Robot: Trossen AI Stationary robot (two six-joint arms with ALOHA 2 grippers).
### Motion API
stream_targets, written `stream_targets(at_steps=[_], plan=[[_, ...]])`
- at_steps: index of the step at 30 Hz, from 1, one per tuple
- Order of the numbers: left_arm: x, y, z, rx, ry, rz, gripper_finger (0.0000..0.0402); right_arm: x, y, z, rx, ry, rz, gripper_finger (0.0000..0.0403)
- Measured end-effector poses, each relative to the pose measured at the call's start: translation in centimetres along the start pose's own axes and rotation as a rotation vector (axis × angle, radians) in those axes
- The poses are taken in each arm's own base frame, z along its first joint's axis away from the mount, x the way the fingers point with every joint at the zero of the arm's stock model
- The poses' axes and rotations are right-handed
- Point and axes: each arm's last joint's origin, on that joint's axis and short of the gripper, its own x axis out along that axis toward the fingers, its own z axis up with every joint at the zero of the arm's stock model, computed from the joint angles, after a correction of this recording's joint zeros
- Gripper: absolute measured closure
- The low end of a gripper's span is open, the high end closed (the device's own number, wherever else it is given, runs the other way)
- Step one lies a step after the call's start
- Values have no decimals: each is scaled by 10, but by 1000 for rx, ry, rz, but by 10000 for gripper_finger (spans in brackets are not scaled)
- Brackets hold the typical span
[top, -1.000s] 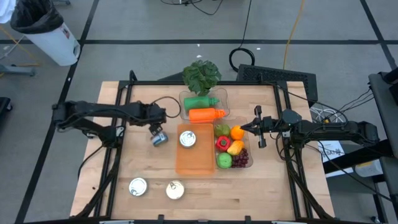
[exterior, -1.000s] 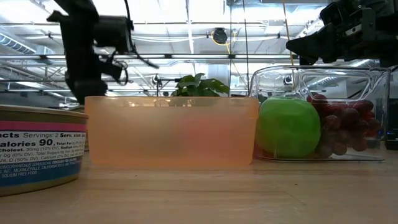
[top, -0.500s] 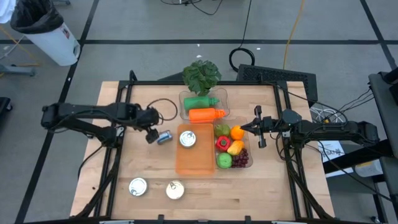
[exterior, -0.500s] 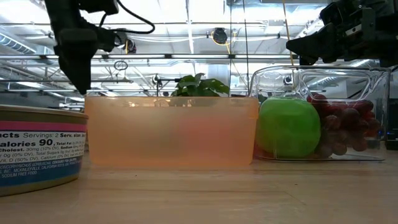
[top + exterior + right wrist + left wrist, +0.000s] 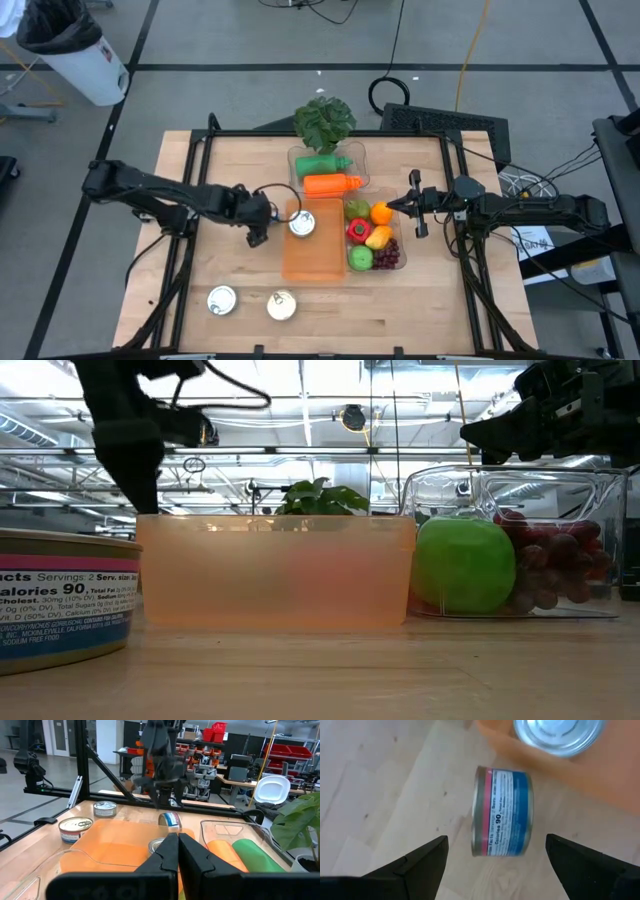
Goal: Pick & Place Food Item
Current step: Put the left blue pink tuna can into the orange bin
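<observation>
The food can [image 5: 502, 812] has two metal ends. I should grab it by them with my left gripper next, to place it in the orange bin [image 5: 615, 777].
A food can [image 5: 502, 812] with a blue and pink label lies on its side on the wood, just left of the orange bin [image 5: 313, 250]. The right wrist view shows the same can [image 5: 170, 818]. My left gripper [image 5: 258, 230] hangs above it, pointing steeply down and open. One finger stands on either side of the can, and neither touches it. A second can [image 5: 301, 223] stands upright in the bin. My right gripper [image 5: 392, 208] is shut and holds nothing. It hovers level at the right side of the clear fruit tray [image 5: 398, 262].
Two more cans [image 5: 221, 299] [image 5: 281, 305] stand near the front edge. A clear container [image 5: 296, 158] behind the bin holds an orange and a green bottle, with a leafy plant [image 5: 323, 120] beyond it. Bare wood lies left of the bin.
My left gripper has swung toward the middle of the table and turned, and now stands over the can lying on its side. Its fingers have stayed open.
</observation>
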Motion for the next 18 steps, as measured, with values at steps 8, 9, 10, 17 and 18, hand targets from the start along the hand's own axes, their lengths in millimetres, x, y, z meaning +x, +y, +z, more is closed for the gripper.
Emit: stream_targets(at_steps=[8,9,10,17,18], plan=[[33,-7,5,22,88,98,55,0,0,0,0,0,0,403],[37,-7,5,27,100,106,55,0,0,0,0,0,0,403],[40,-8,5,29,109,112,55,0,0,0,0,0,0,403],[53,-9,8,28,129,124,55,0,0,0,0,0,0,403],[53,-9,8,28,129,125,55,0,0,0,0,0,0,403]])
